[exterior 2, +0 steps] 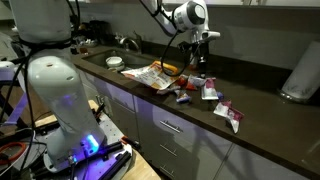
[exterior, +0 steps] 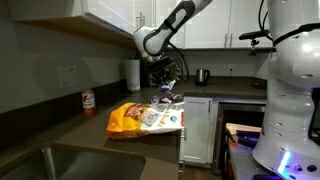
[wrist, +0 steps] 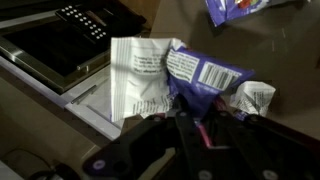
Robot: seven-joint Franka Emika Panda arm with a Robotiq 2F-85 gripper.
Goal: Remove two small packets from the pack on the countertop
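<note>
My gripper will let go of the small packet, because the small packet is now above the loose packets on the countertop.
The pack lies flat on the countertop, orange-yellow with a white printed upper part; it also shows in an exterior view. My gripper hangs just past the pack's open end, above the counter edge, also seen in an exterior view. In the wrist view the gripper is shut on a small packet, crinkly, purple and whitish with dark print. More small packets lie on the countertop, and one shows at the top of the wrist view.
A small red-capped bottle stands by the back wall. A steel sink is set in the counter. A paper towel roll and a kettle stand behind. A dark appliance front lies below the counter edge.
</note>
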